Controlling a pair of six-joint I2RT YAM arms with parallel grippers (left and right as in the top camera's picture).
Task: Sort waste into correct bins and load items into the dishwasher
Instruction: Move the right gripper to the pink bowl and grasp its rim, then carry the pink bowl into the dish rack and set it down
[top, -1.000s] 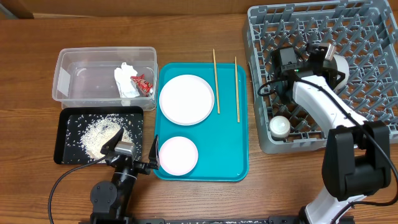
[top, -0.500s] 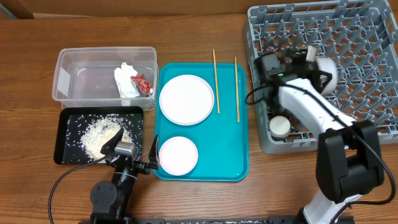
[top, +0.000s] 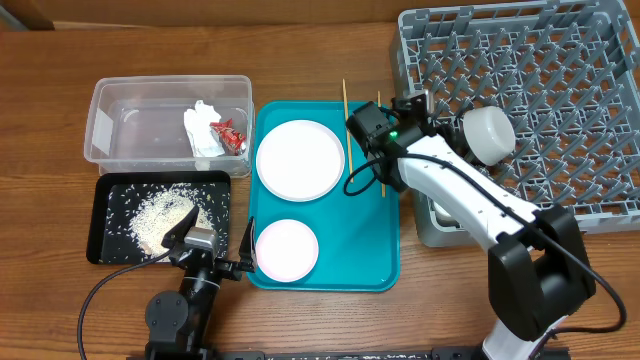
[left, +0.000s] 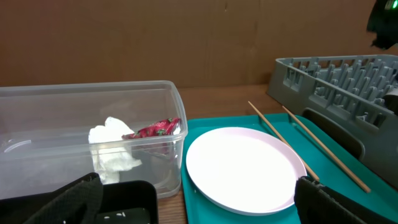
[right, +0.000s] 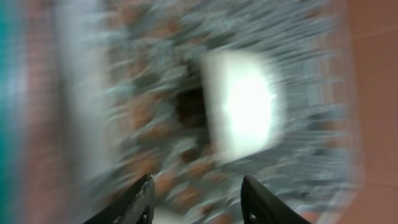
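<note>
My right gripper needs to reach the pink bowl and grab its rim on the rack-facing side. The opposite edge stays free to load into the rack (top: 560, 60).
My left gripper (top: 212, 245) (left: 199, 208) is open and empty, raised above the table between the black tray (top: 105, 250) of rice scraps (top: 160, 212) and the teal tray (top: 360, 250). The clear tub (top: 130, 85) (left: 62, 106) holds the tissue (top: 203, 130) (left: 112, 146) and the red-and-white wrapper (top: 230, 133) (left: 155, 129). The large plate (top: 299, 160) (left: 242, 165) and the pink bowl (top: 286, 249) lie on the teal tray with two chopsticks (top: 346, 110) (left: 273, 127). My right gripper (top: 362, 125) (right: 196, 199) is open and empty over the chopsticks. The white bowl (top: 487, 133) sits in the grey rack (top: 560, 60). The cup is mostly hidden.
The right arm stretches from the table's front edge across the rack's left front corner to the teal tray. The rack (left: 336, 74) stands right of the teal tray. The right wrist view is motion-blurred and shows a white blur (right: 245, 102) on grey.
My right gripper has let go of the bowl in the rack and swung left out of the rack to above the chopsticks. The left arm has not moved.
</note>
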